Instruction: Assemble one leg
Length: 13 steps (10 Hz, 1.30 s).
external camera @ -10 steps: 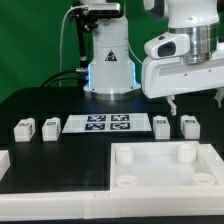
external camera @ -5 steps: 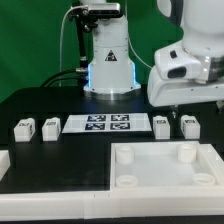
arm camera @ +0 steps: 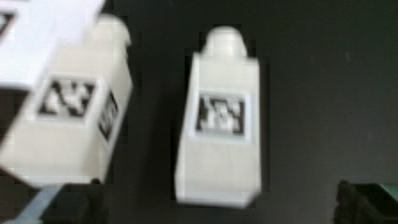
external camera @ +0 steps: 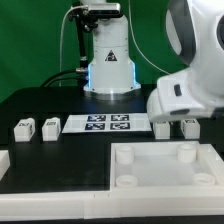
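Note:
My gripper is about to grab the leg by its tagged square body (external camera: 190, 130) (arm camera: 219, 145) next, so the leg's rounded tip stays free to enter the tray's socket.
Four small white legs with marker tags lie on the black table in the exterior view: two on its left (external camera: 22, 128) (external camera: 49, 127) and two on its right (external camera: 162, 127) (external camera: 190, 127). My arm's white hand (external camera: 185, 95) hangs low right over the right pair, and its fingers are hidden there. In the wrist view two legs lie side by side, one (arm camera: 71, 110) off to the side and one (arm camera: 222, 115) centred. My gripper (arm camera: 217, 205) is open and empty. Its dark fingertips (arm camera: 370, 200) stand either side of the centred leg's end, not touching it.
The marker board (external camera: 98, 124) lies between the two pairs of legs; its corner shows in the wrist view (arm camera: 11, 30). The large white tray-like part with round sockets (external camera: 165, 178) lies in front. A white block (external camera: 4, 162) sits at the exterior view's left edge. The robot base (external camera: 108, 60) stands behind.
The arm has come down a little and toward the camera, from already low near the right pair of legs to just over them. The legs have not moved.

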Each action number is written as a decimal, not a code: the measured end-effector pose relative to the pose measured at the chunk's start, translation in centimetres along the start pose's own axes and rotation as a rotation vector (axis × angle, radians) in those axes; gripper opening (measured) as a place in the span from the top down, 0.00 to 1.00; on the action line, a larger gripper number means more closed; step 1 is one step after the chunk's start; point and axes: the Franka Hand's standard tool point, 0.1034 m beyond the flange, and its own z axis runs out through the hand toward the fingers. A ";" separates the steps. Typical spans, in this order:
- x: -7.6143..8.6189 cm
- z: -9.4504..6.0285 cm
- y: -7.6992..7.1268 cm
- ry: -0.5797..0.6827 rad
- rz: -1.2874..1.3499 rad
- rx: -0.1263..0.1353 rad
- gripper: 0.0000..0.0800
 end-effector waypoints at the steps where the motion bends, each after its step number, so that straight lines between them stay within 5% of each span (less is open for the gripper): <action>1: -0.9 0.7 -0.3 -0.022 0.041 -0.011 0.19; 4: -1.3 2.6 -1.3 -0.052 0.058 -0.035 0.19; 12: -1.4 3.9 -1.0 -0.063 0.052 -0.036 0.19; 13: -1.4 3.9 -1.0 -0.063 0.052 -0.036 0.32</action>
